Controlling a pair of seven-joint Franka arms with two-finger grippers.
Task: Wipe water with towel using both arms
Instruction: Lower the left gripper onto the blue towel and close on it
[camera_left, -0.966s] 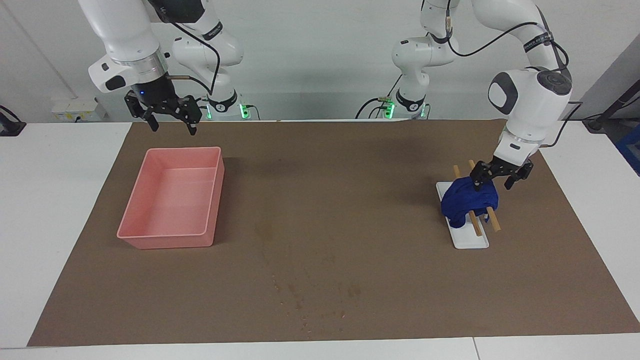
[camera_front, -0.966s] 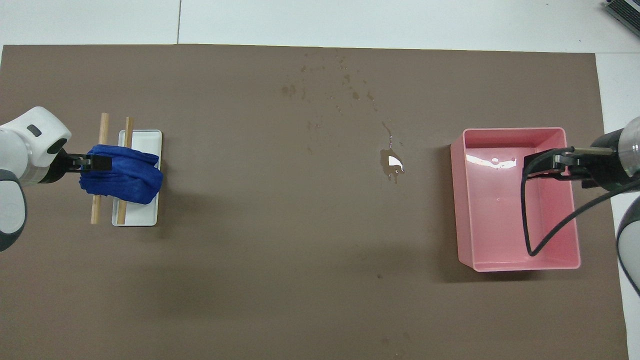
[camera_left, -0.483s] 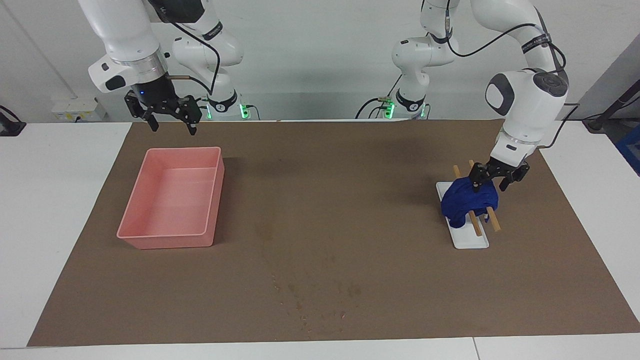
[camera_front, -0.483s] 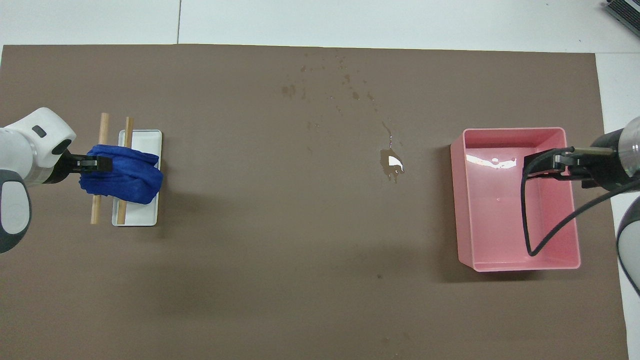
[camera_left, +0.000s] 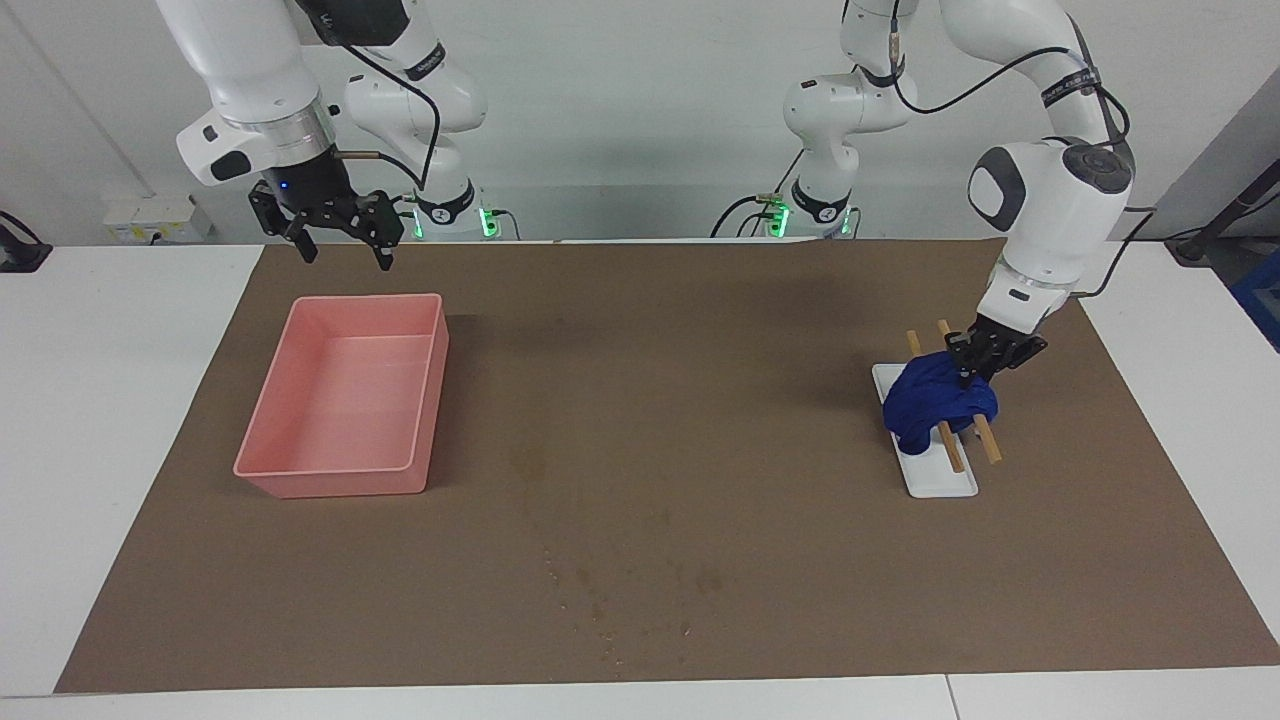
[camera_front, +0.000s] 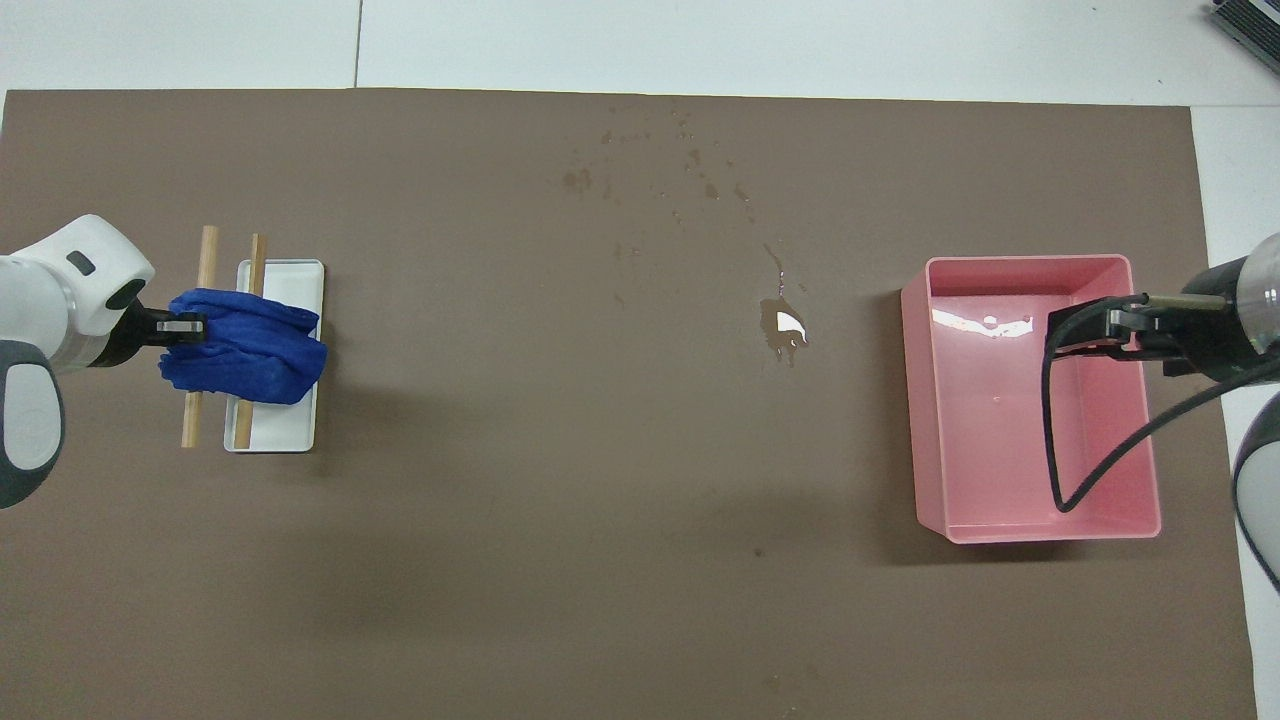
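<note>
I should grip the blue towel (camera_front: 307, 350) on the rack with my left gripper next, so that it can be used to wipe up the water puddle (camera_front: 783, 330).
The blue towel (camera_left: 935, 400) lies draped over two wooden sticks (camera_left: 988, 440) on a small white tray (camera_left: 945, 482) toward the left arm's end of the table. My left gripper (camera_left: 972, 368) is shut on the towel's upper edge, on the side nearer the robots. It also shows in the overhead view (camera_front: 185, 325), at the edge of the towel (camera_front: 250, 345). A water puddle (camera_front: 783, 330) and scattered drops (camera_front: 690, 160) sit mid-mat. My right gripper (camera_left: 345, 250) is open and empty, in the air over the pink tray's edge; it waits.
The pink tray (camera_left: 300, 482) stands toward the right arm's end of the brown mat; in the overhead view its rim (camera_front: 1040, 532) shows with a black cable hanging over it. Faint damp stains (camera_left: 600, 600) mark the mat farther from the robots.
My left gripper's fingers, spread around the towel's edge a second ago, have closed on it. The wrist has shifted slightly. The right arm has not moved.
</note>
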